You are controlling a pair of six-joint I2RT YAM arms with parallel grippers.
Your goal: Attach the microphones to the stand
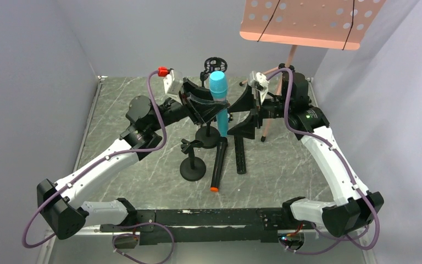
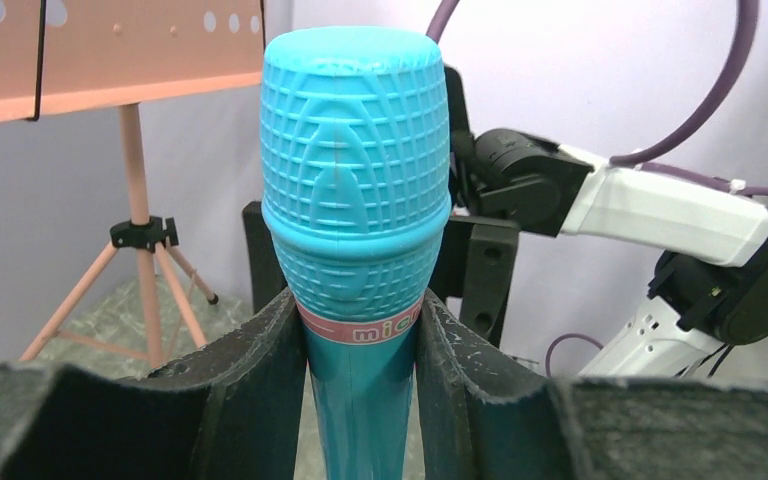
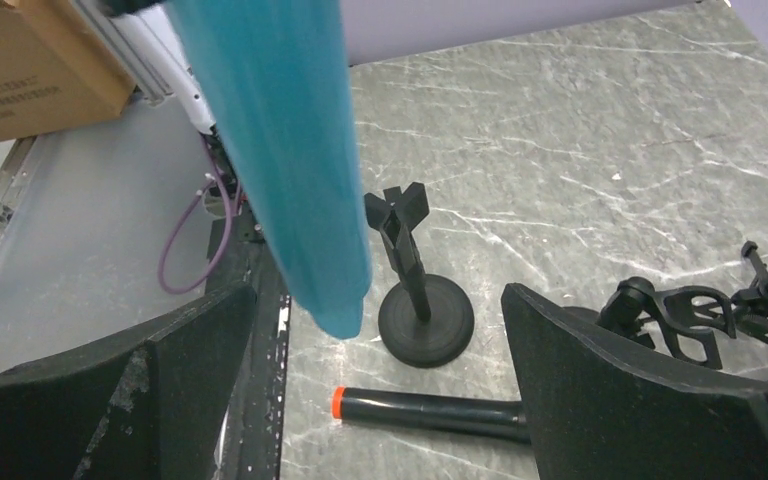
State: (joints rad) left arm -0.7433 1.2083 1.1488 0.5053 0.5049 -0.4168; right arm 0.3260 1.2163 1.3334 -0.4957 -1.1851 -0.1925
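Observation:
The light blue microphone has to go in the clip of the small black stand, so my right gripper needs to grab it by its tail end (image 1: 223,128) (image 3: 334,300) next.
My left gripper (image 1: 213,107) is shut on the light blue microphone (image 1: 218,93) just below its head and holds it upright above the table; the left wrist view shows the fingers (image 2: 260,370) pressed on the pink band of the microphone (image 2: 355,180). My right gripper (image 1: 244,129) is wide open and empty beside its handle, whose lower end (image 3: 300,200) hangs between the fingers (image 3: 580,350). The black microphone with an orange end (image 1: 218,165) lies on the table and also shows in the right wrist view (image 3: 430,410). A small black stand (image 1: 192,162) with an empty clip stands left of it. The silver-mesh microphone's black handle shows on the table, but its head is out of view.
A second black stand base (image 1: 207,133) sits under the blue microphone, and a black ring-shaped holder (image 1: 215,64) stands behind. More clips (image 3: 680,315) show at right in the right wrist view. A pink music stand (image 1: 307,22) stands at the back right, its legs (image 1: 265,129) by my right gripper.

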